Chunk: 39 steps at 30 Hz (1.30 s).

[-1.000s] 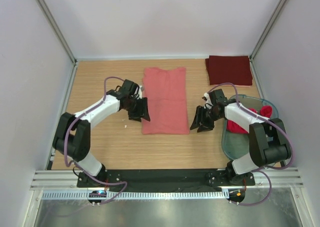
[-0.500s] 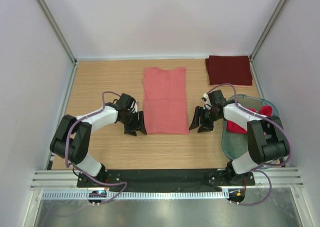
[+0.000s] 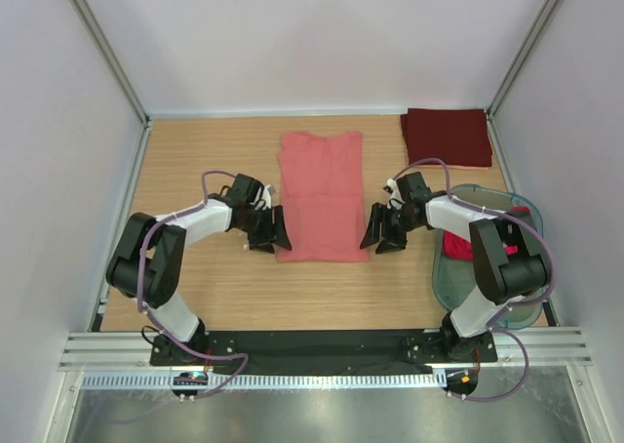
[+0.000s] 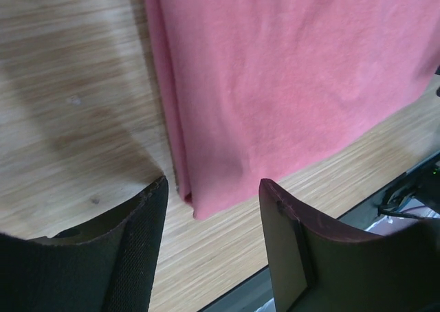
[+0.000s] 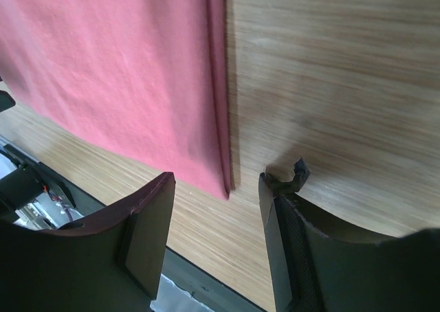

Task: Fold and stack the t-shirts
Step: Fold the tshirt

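The right gripper grabs the salmon-pink t-shirt's near corner (image 3: 366, 257) (image 5: 222, 188) next, matching my left gripper's corner, so the t-shirt's near end folds over evenly.
A salmon-pink t-shirt (image 3: 322, 194) lies flat as a long folded strip in the middle of the table. My left gripper (image 3: 274, 231) is open at its near left corner (image 4: 196, 205), which sits between the jaws. My right gripper (image 3: 375, 230) is open at the near right corner (image 5: 223, 181). Neither holds cloth. A folded dark maroon t-shirt (image 3: 447, 137) lies at the far right. Brighter red-pink t-shirts (image 3: 466, 242) lie bunched in the tub.
A translucent greenish plastic tub (image 3: 463, 292) stands at the right, by the right arm. The table's near edge and a black base rail (image 3: 322, 345) lie just below the shirt. White walls enclose the table on three sides.
Both grippers have moved toward the near corners of the salmon-pink shirt, the left one toward me, the right one leftward. The shirt has not moved.
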### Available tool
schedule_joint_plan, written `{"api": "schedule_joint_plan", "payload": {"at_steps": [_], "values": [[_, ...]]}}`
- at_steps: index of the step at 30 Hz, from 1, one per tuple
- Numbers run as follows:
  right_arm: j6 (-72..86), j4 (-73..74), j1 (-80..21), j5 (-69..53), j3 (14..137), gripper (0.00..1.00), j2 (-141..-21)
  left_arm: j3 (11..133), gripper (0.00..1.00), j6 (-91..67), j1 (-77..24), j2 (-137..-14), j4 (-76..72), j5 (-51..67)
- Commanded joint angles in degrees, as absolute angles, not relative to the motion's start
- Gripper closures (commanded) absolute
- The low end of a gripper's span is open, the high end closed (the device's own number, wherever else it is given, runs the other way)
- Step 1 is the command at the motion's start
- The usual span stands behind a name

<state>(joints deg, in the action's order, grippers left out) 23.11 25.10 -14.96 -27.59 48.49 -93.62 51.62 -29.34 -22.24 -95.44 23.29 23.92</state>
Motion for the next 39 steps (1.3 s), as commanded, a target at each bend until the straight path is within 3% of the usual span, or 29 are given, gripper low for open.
{"api": "schedule_joint_plan", "payload": {"at_steps": [1, 17, 26, 27, 30, 39], "values": [[22.5, 22.4, -15.9, -22.7, 49.3, 0.41, -96.1, 49.4, 0.42, -27.9, -22.1, -98.0, 18.5, 23.6], [27.3, 14.2, -21.5, -21.5, 46.5, 0.44, -100.5, 49.5, 0.55, -28.6, -22.5, -105.5, 14.7, 24.2], [30.5, 12.6, -21.5, -20.0, 44.1, 0.71, -97.2, 48.5, 0.94, -29.8, -22.3, -104.2, 15.1, 23.7], [30.2, 13.2, -21.4, -20.0, 44.2, 0.80, -96.2, 47.8, 1.00, -30.0, -22.3, -103.8, 15.1, 23.8], [29.9, 13.3, -21.4, -22.0, 43.8, 0.99, -95.1, 45.5, 1.00, -30.1, -22.3, -101.7, 15.0, 23.9], [34.2, 15.0, -21.5, -28.3, 38.2, 0.99, -84.1, 36.0, 1.00, -36.5, -22.6, -88.9, 16.1, 24.5]]}}
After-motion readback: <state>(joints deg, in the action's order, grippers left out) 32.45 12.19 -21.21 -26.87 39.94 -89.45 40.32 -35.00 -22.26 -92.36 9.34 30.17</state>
